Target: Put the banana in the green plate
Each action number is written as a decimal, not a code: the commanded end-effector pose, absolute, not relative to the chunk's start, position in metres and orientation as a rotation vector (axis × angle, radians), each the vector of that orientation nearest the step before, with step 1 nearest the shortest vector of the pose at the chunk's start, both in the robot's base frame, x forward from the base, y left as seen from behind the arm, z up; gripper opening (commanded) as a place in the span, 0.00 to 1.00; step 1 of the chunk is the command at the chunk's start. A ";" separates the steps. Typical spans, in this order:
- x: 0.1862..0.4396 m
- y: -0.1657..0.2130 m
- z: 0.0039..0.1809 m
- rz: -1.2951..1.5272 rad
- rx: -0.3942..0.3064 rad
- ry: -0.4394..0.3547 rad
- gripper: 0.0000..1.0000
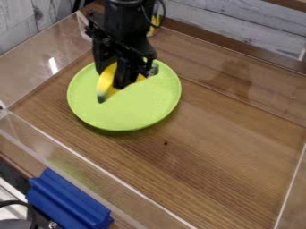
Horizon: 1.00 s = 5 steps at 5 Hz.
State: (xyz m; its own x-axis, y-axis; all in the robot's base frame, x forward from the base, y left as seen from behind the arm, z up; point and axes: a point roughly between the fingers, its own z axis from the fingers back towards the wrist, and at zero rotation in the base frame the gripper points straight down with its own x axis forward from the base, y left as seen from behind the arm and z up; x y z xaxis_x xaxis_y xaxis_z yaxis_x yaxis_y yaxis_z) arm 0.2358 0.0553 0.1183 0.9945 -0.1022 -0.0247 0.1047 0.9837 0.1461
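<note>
The banana's lower end hangs above the green plate, and the banana would drop if the robot's gripper opened now, so the gripper needs to lower the banana about 6 cm first, then let go.
The lime-green plate (138, 107) lies on the wooden table at the left centre. Above its left half hangs the yellow banana (106, 82), tilted with its dark tip pointing down toward the plate. My black gripper (116, 72) comes down from the top of the view and is shut on the banana's upper part. The banana's lower end hovers just over the plate's surface; I cannot tell whether it touches.
A blue block (66, 204) lies at the near left corner. Clear acrylic walls (30, 143) fence the table's left and front sides. A yellow can (153, 20) stands behind the arm at the back.
</note>
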 end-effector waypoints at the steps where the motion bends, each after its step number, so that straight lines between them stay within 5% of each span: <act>1: 0.244 0.059 0.116 -0.090 0.162 -0.026 0.00; 5: 0.262 0.070 0.083 -0.054 0.152 -0.065 0.00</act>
State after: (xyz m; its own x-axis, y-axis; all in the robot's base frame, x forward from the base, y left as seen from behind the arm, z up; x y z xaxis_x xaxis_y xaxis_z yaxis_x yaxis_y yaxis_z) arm 0.2580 0.0662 0.0733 0.9974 -0.0677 0.0233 0.0637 0.9877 0.1427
